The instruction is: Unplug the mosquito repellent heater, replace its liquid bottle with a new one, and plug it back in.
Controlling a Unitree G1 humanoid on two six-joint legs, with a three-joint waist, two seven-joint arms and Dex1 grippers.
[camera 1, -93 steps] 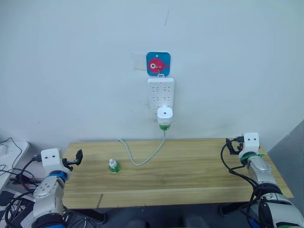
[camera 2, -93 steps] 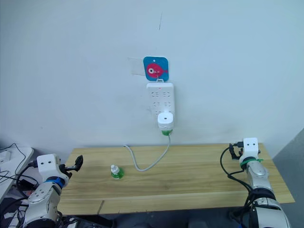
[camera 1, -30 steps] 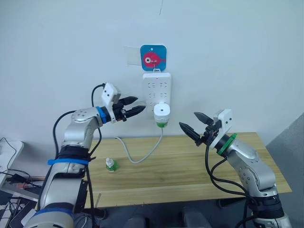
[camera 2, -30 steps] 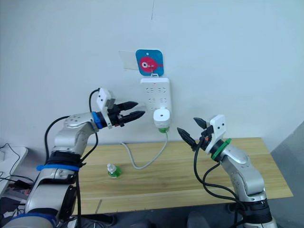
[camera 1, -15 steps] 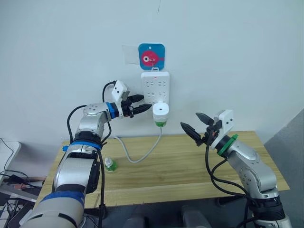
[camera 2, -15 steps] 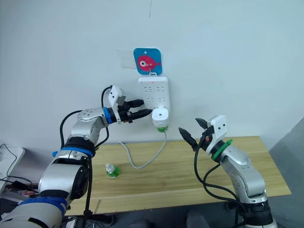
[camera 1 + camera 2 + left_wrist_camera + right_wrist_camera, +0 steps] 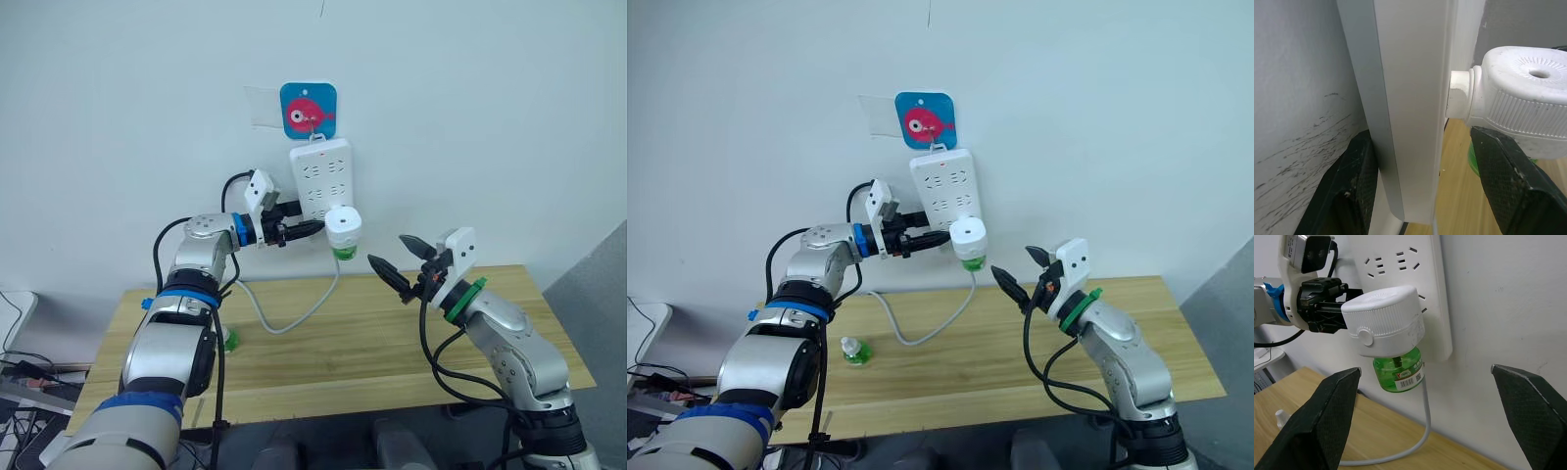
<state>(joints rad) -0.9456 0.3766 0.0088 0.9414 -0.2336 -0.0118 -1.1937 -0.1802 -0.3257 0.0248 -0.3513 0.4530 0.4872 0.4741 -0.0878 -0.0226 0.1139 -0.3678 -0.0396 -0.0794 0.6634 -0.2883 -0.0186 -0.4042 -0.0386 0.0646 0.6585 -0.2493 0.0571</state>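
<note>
My left gripper next needs to hold the white power strip steady so that my right gripper can unplug the white heater.
The white mosquito repellent heater is plugged into the lower part of the white power strip on the wall, with its green liquid bottle screwed in below. My left gripper is open and straddles the strip's left edge beside the heater; in the left wrist view one finger sits behind the strip and the other in front, under the heater. My right gripper hangs open just right of the heater's bottle. A spare green bottle stands on the table.
The strip hangs tilted from a blue fish hook. Its white cable loops down onto the wooden table. The wall lies directly behind the strip.
My left gripper has pushed further right onto the strip's edge. The strip now hangs tilted and the heater has swung slightly right. My right gripper has risen and moved well across toward the heater.
</note>
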